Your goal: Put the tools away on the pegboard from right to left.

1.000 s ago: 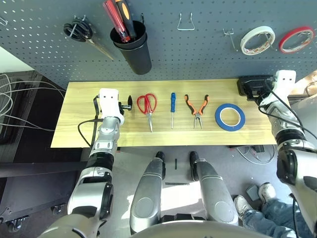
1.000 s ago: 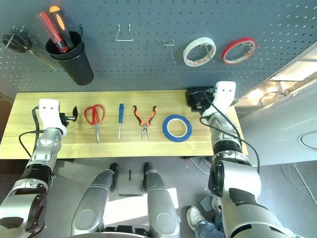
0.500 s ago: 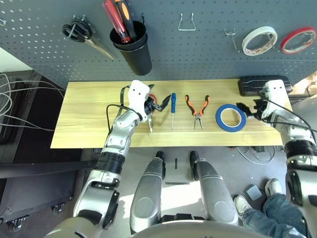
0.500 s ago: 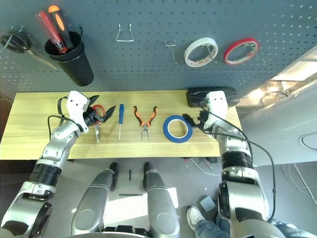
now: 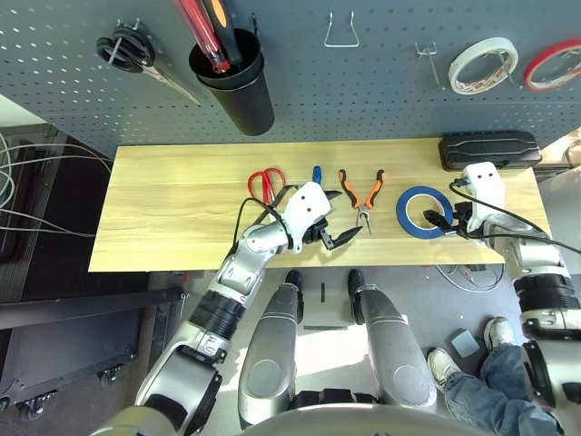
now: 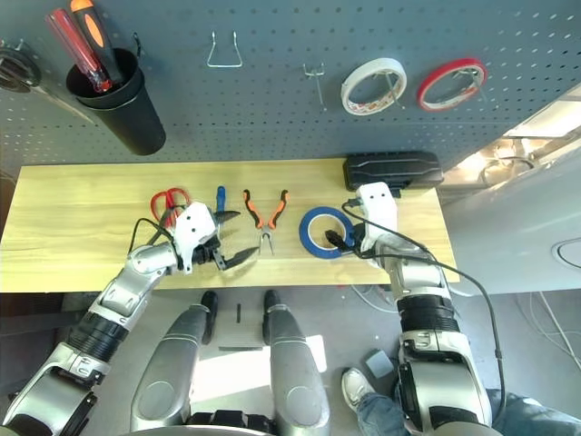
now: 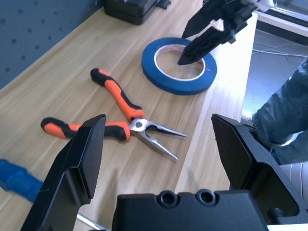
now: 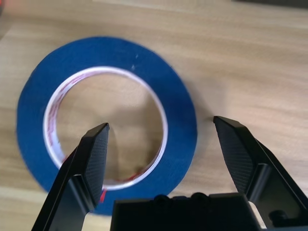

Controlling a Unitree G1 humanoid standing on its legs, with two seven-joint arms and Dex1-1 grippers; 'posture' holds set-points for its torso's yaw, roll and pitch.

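Observation:
I should close my right gripper on the tape roll's blue rim (image 8: pixel 179 120) now, as its fingers reach down around the rim in the right wrist view, one inside the tape roll's hole (image 8: pixel 103 125).
A blue tape roll (image 5: pixel 402 211), orange-and-black pliers (image 5: pixel 362 207), a blue-handled screwdriver (image 5: pixel 317 173) and red-handled scissors (image 5: pixel 265 184) lie in a row on the wooden table (image 5: pixel 163 209) below the pegboard (image 5: pixel 363 91). My right gripper (image 8: pixel 160 122) is open and straddles the near-right rim of the tape roll (image 8: pixel 178 110), one finger over its hole and one outside. My left gripper (image 6: pixel 238 239) is open, low over the table just in front of the screwdriver and left of the pliers (image 7: pixel 137 126), holding nothing. It hides the screwdriver's shaft.
On the pegboard hang a black cup (image 5: pixel 238 86) with screwdrivers, black-handled scissors (image 5: pixel 123 50), a white tape roll (image 5: pixel 481 64), a red tape roll (image 5: pixel 554 64) and bare hooks (image 5: pixel 339 32). A black case (image 5: pixel 490 148) lies at the table's back right corner.
My left arm swept right from the table's left end past the scissors to the screwdriver and pliers. My right gripper came forward from the black case onto the blue tape roll.

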